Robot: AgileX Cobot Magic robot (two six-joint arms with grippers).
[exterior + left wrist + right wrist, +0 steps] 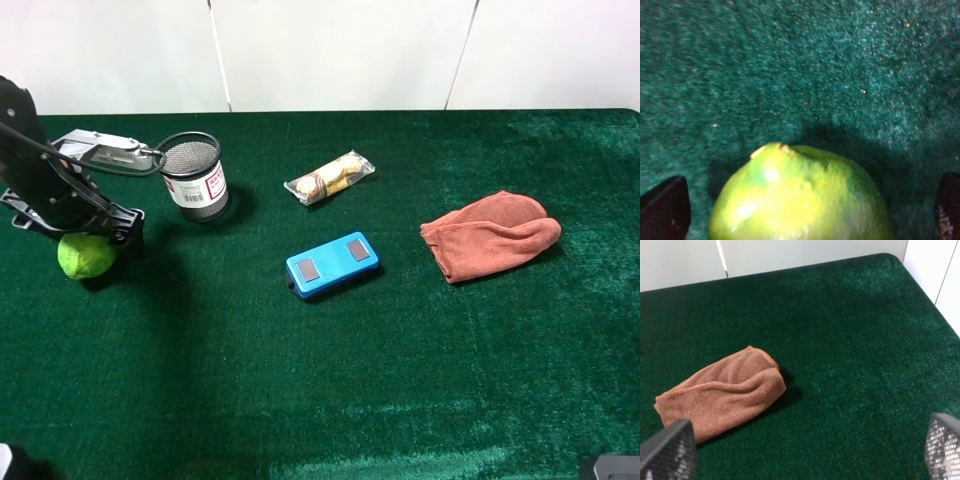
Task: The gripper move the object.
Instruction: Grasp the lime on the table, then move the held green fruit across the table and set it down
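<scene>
My fingers are on both sides of the green fruit. Closing them now would hold it. My left gripper should close on the fruit next.
The green lime-like fruit lies on the green cloth at the far left. My left gripper hangs right over it, black and bulky, hiding its top. In the left wrist view the fruit sits between the two dark fingertips, which stand wide apart with a gap on each side, so the left gripper is open around it. My right gripper is open and empty above the cloth near the orange towel.
A black mesh cup stands just right of the left arm. A snack packet, a blue box and the orange towel lie further right. The table's far edge meets a white wall.
</scene>
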